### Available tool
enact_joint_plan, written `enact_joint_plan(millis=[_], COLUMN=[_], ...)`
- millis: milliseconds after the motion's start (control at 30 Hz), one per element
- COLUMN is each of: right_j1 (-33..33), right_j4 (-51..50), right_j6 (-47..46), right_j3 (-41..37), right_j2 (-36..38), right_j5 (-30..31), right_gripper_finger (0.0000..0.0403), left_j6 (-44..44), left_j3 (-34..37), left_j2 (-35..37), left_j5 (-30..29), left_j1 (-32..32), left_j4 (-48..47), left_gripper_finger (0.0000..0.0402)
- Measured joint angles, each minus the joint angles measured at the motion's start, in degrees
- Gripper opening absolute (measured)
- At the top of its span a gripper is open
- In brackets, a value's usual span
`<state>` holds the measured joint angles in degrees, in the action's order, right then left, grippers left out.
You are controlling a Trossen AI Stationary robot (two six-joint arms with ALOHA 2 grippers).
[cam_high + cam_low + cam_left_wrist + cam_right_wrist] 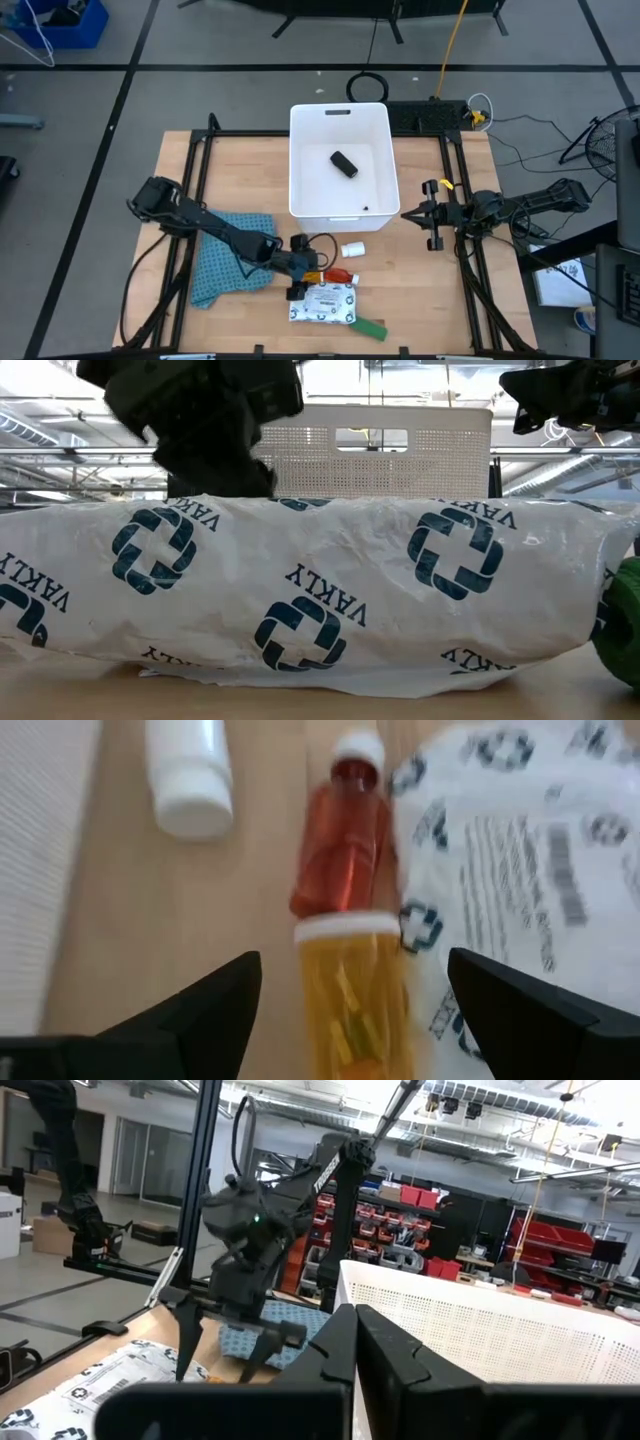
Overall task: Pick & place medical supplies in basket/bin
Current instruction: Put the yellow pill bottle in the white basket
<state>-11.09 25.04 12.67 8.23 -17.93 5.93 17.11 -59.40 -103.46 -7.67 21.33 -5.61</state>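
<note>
My left gripper is to grip the orange piece next by its orange body (313,277) (356,1005), so that it can put it in the white tub.
My left gripper (300,268) is open, low over the table just near of the white tub (300,130). Its fingers stand on either side of an orange piece with a white cap (350,1010) without touching it. Beyond that lie the red-orange bottle (340,850), the small white cylinder (190,780) and the white printed packet (530,870). The green block (370,328) lies near the front edge. The black block (344,163) lies in the tub. My right gripper (432,215) is shut and empty at the tub's right.
A blue cloth (232,265) lies under my left arm at the table's left. In the low view the packet (320,590) fills the foreground and hides the other items but the green block; the tub's perforated wall (440,450) stands behind it. Bare wood lies right of the items.
</note>
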Motion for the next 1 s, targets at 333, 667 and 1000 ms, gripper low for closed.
enact_joint_plan(millis=[333,667,1000], right_j1=[0.00,0.00,0.00], right_j4=[-0.02,-0.03,-0.04], right_j6=[0.14,1.55,1.73], right_j3=[0.02,0.02,0.02], right_j2=[0.02,0.01,0.02], right_j5=[0.00,0.00,0.00], right_gripper_finger=[0.0000,0.0000,0.0000], left_j6=[0.28,-3.35,-9.94], left_j3=[-0.15,-0.11,0.33], left_j2=[-5.02,-5.11,-1.44], left_j5=[2.04,6.70,7.62], left_j1=[-1.09,-1.60,-2.39], left_j4=[2.04,2.28,1.14], left_gripper_finger=[0.0296,0.0211,0.0158])
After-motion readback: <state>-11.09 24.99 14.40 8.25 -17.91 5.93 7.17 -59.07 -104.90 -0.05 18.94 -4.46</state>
